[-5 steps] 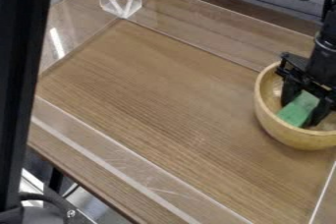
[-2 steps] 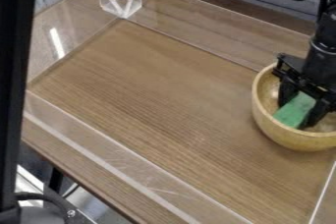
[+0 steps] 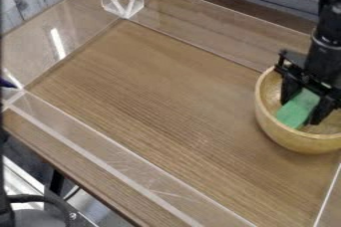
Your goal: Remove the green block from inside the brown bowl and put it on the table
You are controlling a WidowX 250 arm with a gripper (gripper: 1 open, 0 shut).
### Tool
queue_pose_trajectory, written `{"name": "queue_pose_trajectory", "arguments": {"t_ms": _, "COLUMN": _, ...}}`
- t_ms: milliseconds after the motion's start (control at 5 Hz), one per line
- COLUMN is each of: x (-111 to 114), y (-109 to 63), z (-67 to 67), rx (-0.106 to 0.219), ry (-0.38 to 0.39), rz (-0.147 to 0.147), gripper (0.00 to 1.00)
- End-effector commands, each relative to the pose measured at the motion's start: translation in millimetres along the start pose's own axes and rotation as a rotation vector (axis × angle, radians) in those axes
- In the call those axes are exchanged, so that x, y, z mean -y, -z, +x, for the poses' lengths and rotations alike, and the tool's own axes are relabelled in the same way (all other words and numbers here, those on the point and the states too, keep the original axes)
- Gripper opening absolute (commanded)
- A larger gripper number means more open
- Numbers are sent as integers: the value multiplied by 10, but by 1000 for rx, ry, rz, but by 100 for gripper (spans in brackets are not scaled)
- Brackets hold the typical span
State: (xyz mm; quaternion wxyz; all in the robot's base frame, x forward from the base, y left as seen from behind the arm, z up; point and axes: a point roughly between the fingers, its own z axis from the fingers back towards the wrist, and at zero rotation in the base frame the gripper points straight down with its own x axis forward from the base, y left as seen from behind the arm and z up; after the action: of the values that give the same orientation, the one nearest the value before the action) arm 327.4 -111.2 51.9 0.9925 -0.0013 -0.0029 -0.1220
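Observation:
I should keep my gripper closed on the green block (image 3: 306, 109) and first lift it about 4 cm and move it about 12 cm across, over the table beside the bowl: the block is inside the brown bowl (image 3: 272, 113), so it's too early to let go.
At the right edge of the table (image 3: 147, 92) stands the brown bowl (image 3: 272, 113), round and pale tan. My gripper (image 3: 310, 100) points straight down into it, its black fingers closed on either side of the green block (image 3: 306, 109). The block is tilted, and its lower end sits just above the bowl's inner floor. My arm's dark body rises out of the frame at the top right.
Low clear acrylic walls (image 3: 80, 141) border the tabletop. A small clear folded piece (image 3: 120, 0) stands at the back left corner. Bare wood grain stretches left of the bowl.
My gripper and the green block have risen slightly within the bowl. A dark vertical bar that blocked the left edge of the view is gone.

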Motion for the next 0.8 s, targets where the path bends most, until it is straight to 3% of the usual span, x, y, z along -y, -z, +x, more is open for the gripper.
{"name": "queue_pose_trajectory", "arguments": {"t_ms": 0, "x": -64, "y": -463, "z": 53, "rx": 106, "ry": -15, "rz": -4, "gripper": 0}}
{"name": "queue_pose_trajectory", "arguments": {"t_ms": 200, "x": -189, "y": -717, "z": -7, "rx": 135, "ry": -47, "rz": 2, "gripper": 0}}
{"name": "queue_pose_trajectory", "arguments": {"t_ms": 400, "x": -367, "y": -757, "z": -131, "rx": 164, "ry": -83, "rz": 44, "gripper": 0}}
{"name": "queue_pose_trajectory", "arguments": {"t_ms": 600, "x": -597, "y": -694, "z": -313, "rx": 164, "ry": -119, "rz": 92, "gripper": 0}}
